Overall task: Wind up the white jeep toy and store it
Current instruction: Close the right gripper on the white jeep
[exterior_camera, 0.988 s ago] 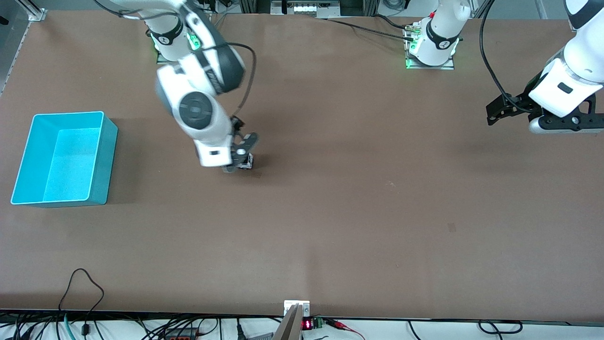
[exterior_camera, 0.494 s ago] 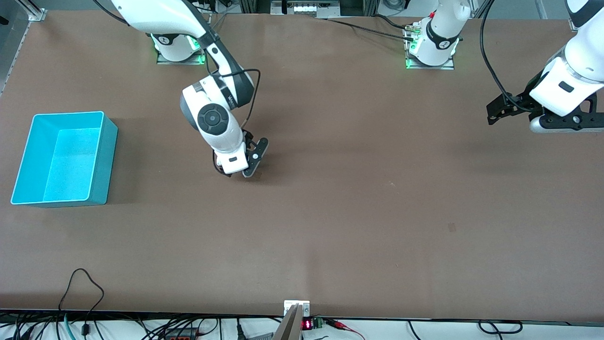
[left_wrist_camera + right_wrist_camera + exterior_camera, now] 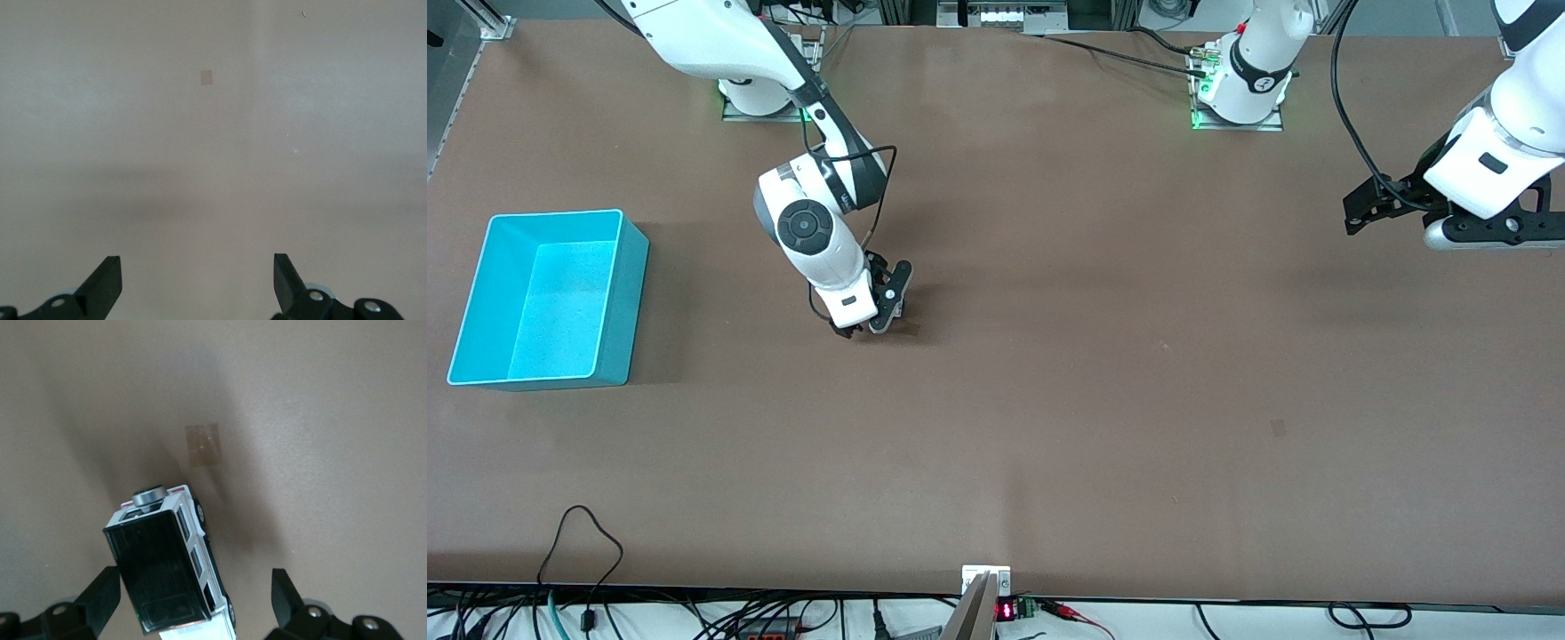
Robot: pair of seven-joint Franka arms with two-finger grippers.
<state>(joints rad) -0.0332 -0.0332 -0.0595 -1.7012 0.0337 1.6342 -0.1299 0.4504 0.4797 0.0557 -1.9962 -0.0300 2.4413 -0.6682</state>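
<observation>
The white jeep toy is to be stored in the turquoise bin. My right gripper should grab the jeep toy by the sides of its black roof next, and then it can do that.
The white jeep toy [image 3: 175, 563], with a black roof and a spare wheel at its rear, stands on the brown table. My right gripper [image 3: 193, 600] is open, low over the table, with a finger [image 3: 101, 595] on each side of the jeep and close to its roof on one side. In the front view the right gripper [image 3: 879, 309] sits mid-table and its hand hides the jeep. My left gripper [image 3: 197, 287] is open and empty, and waits above the left arm's end of the table [image 3: 1356, 213].
A turquoise bin [image 3: 628, 302] stands empty at the right arm's end of the table. A small tape patch [image 3: 202, 445] lies on the table just past the jeep. Cables run along the table's edge nearest the front camera.
The right arm's hand has come down over the jeep. The left arm has not moved.
</observation>
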